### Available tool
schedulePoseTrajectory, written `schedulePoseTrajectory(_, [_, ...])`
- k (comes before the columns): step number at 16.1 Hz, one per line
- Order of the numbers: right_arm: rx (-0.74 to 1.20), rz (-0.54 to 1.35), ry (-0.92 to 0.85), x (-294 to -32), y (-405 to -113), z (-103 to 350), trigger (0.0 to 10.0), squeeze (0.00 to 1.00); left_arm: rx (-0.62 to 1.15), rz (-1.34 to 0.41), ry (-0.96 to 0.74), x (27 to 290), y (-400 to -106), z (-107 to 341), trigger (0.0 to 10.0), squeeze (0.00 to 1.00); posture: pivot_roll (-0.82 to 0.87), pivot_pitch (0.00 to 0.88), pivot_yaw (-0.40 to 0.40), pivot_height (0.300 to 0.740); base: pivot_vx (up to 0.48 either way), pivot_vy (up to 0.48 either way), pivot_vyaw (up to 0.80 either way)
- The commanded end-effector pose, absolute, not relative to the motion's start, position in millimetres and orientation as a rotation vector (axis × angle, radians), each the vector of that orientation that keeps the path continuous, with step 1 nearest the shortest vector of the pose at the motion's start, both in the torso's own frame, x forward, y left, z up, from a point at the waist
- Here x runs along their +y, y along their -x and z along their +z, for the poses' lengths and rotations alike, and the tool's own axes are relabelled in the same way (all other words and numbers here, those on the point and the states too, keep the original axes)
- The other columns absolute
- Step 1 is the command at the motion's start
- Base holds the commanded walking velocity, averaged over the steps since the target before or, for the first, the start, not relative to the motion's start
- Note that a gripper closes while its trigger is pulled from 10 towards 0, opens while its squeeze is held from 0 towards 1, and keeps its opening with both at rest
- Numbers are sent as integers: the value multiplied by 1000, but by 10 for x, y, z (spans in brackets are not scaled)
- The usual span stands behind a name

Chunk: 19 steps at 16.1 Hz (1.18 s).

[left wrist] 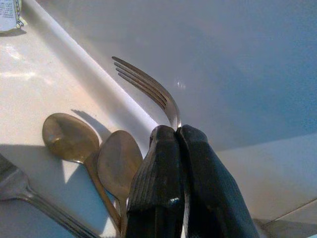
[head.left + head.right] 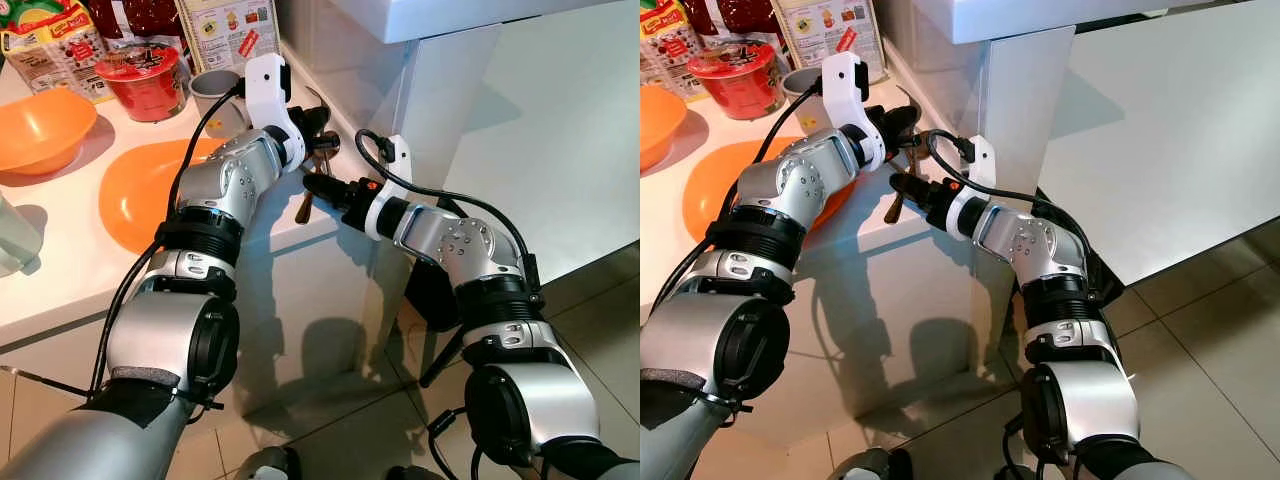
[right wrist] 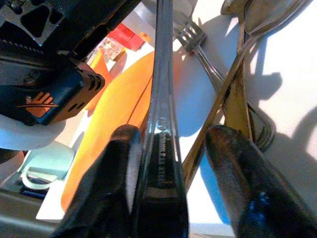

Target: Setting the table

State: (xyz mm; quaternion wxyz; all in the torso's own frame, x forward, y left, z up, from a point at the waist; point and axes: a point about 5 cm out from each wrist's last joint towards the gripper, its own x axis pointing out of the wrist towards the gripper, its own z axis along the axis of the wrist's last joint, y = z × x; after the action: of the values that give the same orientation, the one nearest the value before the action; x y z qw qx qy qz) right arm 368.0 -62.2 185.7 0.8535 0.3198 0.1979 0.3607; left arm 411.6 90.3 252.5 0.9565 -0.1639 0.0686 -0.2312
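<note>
My right gripper grabs the fork by its handle (image 3: 161,153) next, since my left gripper stays shut around the fork's neck, leaving finger room only lower down.
My left gripper (image 1: 178,131) is shut on the neck of a silver fork (image 1: 148,87), held above the white table's corner (image 2: 285,225). The fork's handle (image 3: 161,99) runs down between the fingers (image 3: 233,163) of my right gripper (image 3: 171,134), which stands open around it, just off the table edge (image 2: 322,187). Two spoons (image 1: 67,139) and another fork (image 1: 20,188) lie on the table under the held fork. An orange plate (image 2: 150,190) lies beside them, partly hidden by my left arm.
An orange bowl (image 2: 40,125), a red noodle cup (image 2: 145,80), a grey cup (image 2: 215,90) and food boxes (image 2: 55,45) stand further back on the table. A white panel (image 2: 540,130) rises to the right. Tiled floor (image 2: 600,330) lies below.
</note>
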Motion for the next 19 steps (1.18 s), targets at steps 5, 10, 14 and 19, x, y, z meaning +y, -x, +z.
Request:
schedulePoseTrajectory(5, [420,734,-652,-632,-3708,1856,0,0,85,-488,322,893,-4135,2691,0,0,-47,85,61,740,0,0,0])
schedulePoseTrajectory(10, [404,728,-642,-658,-3714,1857,0,0,85,-486,313,903,-4137,2675,0,0,-48,83,61,740,0,0,0])
schedulePoseTrajectory(14, [391,728,-636,-661,-3718,1865,0,0,81,-480,288,916,-4142,2675,0,0,-48,83,61,740,0,0,0])
schedulePoseTrajectory(19, [371,724,-621,-670,-3740,1899,0,0,89,-411,244,1007,-4165,2634,10000,1000,-46,77,61,740,0,0,0])
